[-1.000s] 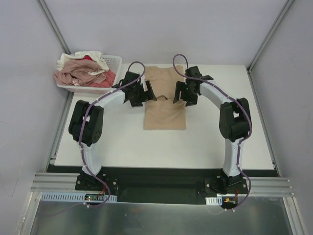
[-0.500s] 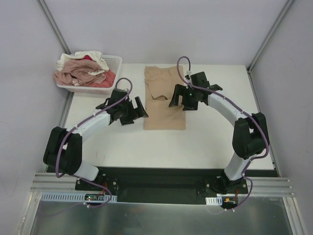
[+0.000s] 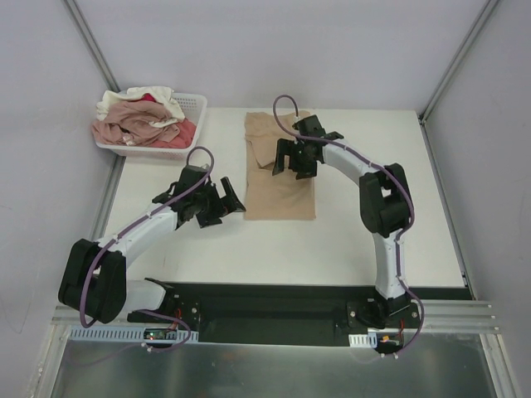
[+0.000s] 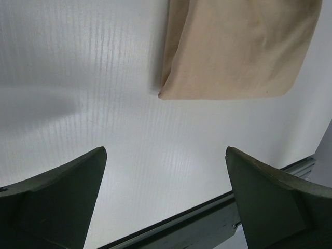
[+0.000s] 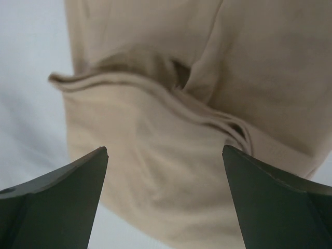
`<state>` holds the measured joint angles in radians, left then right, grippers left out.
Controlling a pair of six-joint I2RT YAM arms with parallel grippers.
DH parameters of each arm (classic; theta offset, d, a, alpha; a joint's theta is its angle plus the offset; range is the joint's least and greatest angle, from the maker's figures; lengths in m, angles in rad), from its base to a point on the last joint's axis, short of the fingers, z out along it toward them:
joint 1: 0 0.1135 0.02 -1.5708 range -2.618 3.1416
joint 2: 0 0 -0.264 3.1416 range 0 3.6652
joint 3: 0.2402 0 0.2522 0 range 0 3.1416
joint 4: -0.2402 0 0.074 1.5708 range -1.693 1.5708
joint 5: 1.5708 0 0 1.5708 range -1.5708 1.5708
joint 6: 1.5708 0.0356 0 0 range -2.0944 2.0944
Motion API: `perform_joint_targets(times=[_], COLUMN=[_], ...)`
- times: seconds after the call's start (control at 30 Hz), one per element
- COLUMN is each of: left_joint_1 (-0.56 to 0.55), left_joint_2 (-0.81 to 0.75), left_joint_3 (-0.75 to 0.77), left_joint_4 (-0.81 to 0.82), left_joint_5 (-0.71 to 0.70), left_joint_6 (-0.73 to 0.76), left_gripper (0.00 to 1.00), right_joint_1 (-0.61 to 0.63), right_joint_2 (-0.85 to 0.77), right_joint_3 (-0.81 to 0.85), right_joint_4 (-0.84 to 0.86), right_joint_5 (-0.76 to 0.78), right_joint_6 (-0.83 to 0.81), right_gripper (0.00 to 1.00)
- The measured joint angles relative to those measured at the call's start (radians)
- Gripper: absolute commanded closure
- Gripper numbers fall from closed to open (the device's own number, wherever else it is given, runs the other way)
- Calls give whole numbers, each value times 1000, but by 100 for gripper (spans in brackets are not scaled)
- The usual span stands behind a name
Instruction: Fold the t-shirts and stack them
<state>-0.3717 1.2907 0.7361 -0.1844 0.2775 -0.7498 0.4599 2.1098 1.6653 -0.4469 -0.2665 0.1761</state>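
Note:
My right gripper grabs the t-shirt's near edge at one corner [image 3: 313,217] next, opposite my left gripper's corner, to fold the tan-beige t-shirt over evenly.
A tan-beige t-shirt [image 3: 278,186] lies partly folded on the white table, sleeves turned in, near end square. Its near corner shows in the left wrist view [image 4: 228,57], and its folded sleeves and a ridge in the right wrist view [image 5: 171,135]. My left gripper [image 3: 232,201] is open and empty, over bare table left of the shirt's near edge. My right gripper [image 3: 282,157] is open and empty, just above the shirt's upper middle. Pink, cream-white and red shirts [image 3: 137,120] are heaped in the basket.
A white plastic lattice basket [image 3: 197,104] stands at the table's far left corner. The table's near edge and a dark rail [image 4: 218,218] show beyond the left fingers. Grey walls close in the back and sides.
My left gripper has drawn back from the shirt toward the near left. My right gripper has moved left over the shirt's upper part. The shirt's sleeves now lie folded in.

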Motion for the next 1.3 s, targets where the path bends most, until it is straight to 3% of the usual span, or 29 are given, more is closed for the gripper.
perform_joint_targets(times=[0.17,0.27,0.33,0.47,0.6,0.63,0.73,0.93,1.03,1.17,1.3], left_joint_1=[0,0,0,-4,-14,-15,-19,-26,-29,-30,-43], left_joint_2=[-1,-1,2,53,144,167,237,349,390,428,459], left_joint_3=[0,0,2,39,90,101,130,167,173,195,204], left_joint_4=[-1,0,-1,-2,2,4,8,32,43,64,85], left_joint_5=[1,1,1,1,1,2,2,14,31,56,66], left_joint_6=[-2,-2,-2,-1,0,2,5,9,2,-4,-11], left_gripper=[1,1,1,2,16,24,35,40,52,69,99], right_joint_1=[-37,-58,-64,-57,-47,-47,-47,-47,-49,-50,-50], right_joint_2=[163,171,145,-76,-417,-492,-639,-676,-673,-652,-593], right_joint_3=[245,285,270,-3,-345,-415,-578,-777,-800,-800,-800], right_joint_4=[-39,-43,-39,8,61,76,103,113,113,153,180], right_joint_5=[61,56,53,68,98,103,108,106,105,103,97], right_joint_6=[-29,-47,-55,-60,-44,-37,-18,23,35,52,77], right_gripper=[3,3,3,3,3,3,3,2,1,10,20])
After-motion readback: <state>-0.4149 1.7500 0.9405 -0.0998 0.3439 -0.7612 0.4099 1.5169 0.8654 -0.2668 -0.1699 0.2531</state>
